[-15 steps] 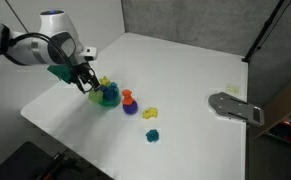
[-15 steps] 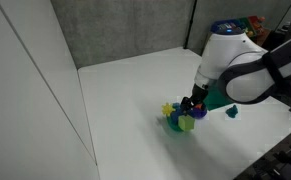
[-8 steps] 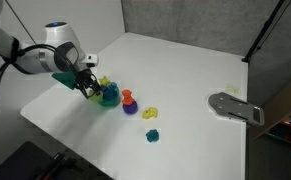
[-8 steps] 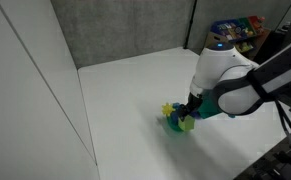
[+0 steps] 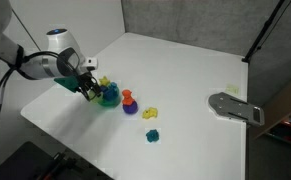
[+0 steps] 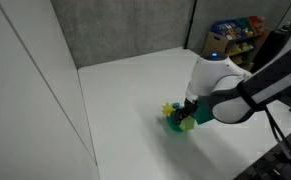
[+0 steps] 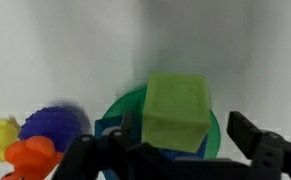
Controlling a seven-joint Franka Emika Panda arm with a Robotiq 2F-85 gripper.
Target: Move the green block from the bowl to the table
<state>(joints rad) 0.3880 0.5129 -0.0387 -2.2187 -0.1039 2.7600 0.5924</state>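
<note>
The green block's near part is between my open fingers, so closing now would catch the block.
In the wrist view the light green block (image 7: pixel 177 108) lies in the small green bowl (image 7: pixel 121 106), on top of a blue piece. My gripper (image 7: pixel 180 140) is open. Its dark fingers (image 7: pixel 251 136) stand on either side of the block, with a gap on each side. In both exterior views the gripper (image 5: pixel 89 88) (image 6: pixel 189 110) is low over the bowl (image 5: pixel 109 97) (image 6: pixel 174 123) on the white table (image 5: pixel 185 70) (image 6: pixel 125 90). The block shows as a lime patch under the gripper (image 6: pixel 187 124).
A red-and-purple toy (image 5: pixel 127 102) stands right beside the bowl. It shows as a purple ball (image 7: pixel 53 126) and an orange part (image 7: pixel 30 160) in the wrist view. Also there: a yellow toy (image 5: pixel 105 82) (image 7: pixel 0 135), a yellow piece (image 5: pixel 151 114), a teal lumpy piece (image 5: pixel 153 135) and a grey flat object (image 5: pixel 235 107).
The arm has shifted and sunk a little over the bowl. The toys on the table have not moved.
</note>
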